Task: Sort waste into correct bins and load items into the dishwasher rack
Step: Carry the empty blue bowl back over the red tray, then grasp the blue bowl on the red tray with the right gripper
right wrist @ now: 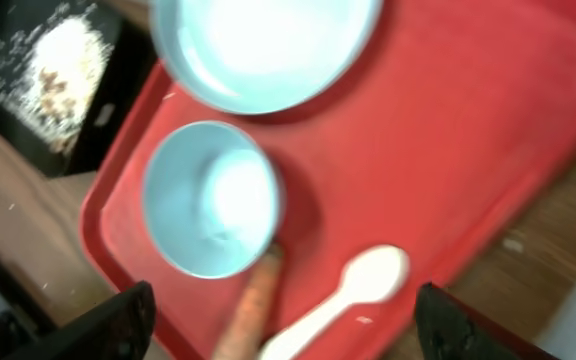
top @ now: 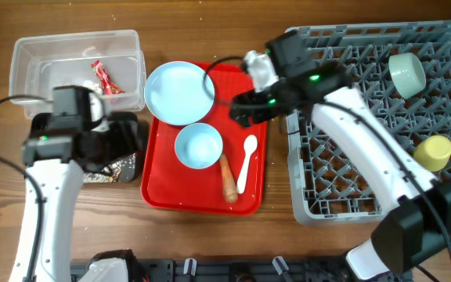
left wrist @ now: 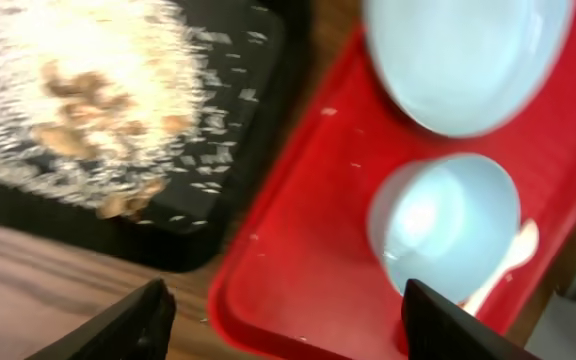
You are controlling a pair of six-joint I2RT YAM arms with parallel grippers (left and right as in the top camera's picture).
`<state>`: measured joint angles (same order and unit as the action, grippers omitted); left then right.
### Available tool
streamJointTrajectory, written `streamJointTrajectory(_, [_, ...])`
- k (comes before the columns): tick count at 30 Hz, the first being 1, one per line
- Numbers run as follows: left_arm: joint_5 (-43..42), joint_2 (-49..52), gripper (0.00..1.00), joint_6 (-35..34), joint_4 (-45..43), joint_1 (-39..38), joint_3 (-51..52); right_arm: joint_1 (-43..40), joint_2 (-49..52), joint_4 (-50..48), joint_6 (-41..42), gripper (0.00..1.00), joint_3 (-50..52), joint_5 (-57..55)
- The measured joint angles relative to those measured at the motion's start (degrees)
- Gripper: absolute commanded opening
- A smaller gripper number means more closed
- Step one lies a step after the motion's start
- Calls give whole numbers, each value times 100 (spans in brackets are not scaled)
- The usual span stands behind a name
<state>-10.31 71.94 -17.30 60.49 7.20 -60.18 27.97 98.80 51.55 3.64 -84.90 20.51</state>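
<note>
The right gripper picks up the pale blue bowl (top: 198, 146) by the side of the bowl's rim facing the grey rack next, to tip and load it there.
On the red serving tray (top: 249, 94) lie a light blue plate (top: 178, 92), a pale blue bowl (top: 198, 146), an orange carrot (top: 228, 180) and a white spoon (top: 247, 160). My right gripper (top: 245, 110) is open and empty, hovering over the tray's far right part; its view shows the bowl (right wrist: 208, 195), carrot (right wrist: 248, 310) and spoon (right wrist: 358, 285) between its jaws (right wrist: 288, 330). My left gripper (top: 129, 137) is open and empty over the black tray (top: 135, 174), which holds rice scraps (left wrist: 88, 90). The red wrapper (top: 104, 78) lies in the clear tub (top: 30, 55).
The grey rack (top: 351, 172) fills the right side and holds a second pale bowl (top: 406, 73) and the yellow cup (top: 434, 153). The left wrist view shows the red tray's near corner (left wrist: 268, 300) on the wooden table between my jaws (left wrist: 288, 325).
</note>
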Motion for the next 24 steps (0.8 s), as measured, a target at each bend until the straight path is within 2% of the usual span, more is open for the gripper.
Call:
streamJointTrajectory(3, [4, 0, 76, 0, 125, 463, 0, 308, 330, -2, 94, 73, 0, -20])
streamJointTrajectory(6, [4, 0, 77, 0, 175, 846, 0, 562, 802, -31, 188, 62, 0, -44])
streamJointTrajectory(10, [4, 0, 77, 0, 212, 1078, 0, 782, 1340, -197, 435, 52, 2, -208])
streamJointTrajectory(13, [2, 0, 78, 0, 214, 1097, 0, 822, 1641, -385, 636, 35, 2, -358])
streamJointTrajectory(16, [2, 0, 78, 0, 212, 1097, 0, 822, 1803, -555, 745, 28, 2, -431])
streamJointTrajectory(19, [2, 0, 78, 0, 214, 1097, 0, 822, 1906, -686, 796, 8, 2, -461])
streamJointTrajectory(21, [2, 0, 78, 0, 214, 1097, 0, 822, 1928, -730, 883, 4, 2, -474])
streamJointTrajectory(24, [2, 0, 78, 0, 214, 1097, 0, 822, 1928, -813, 918, 4, 2, -511])
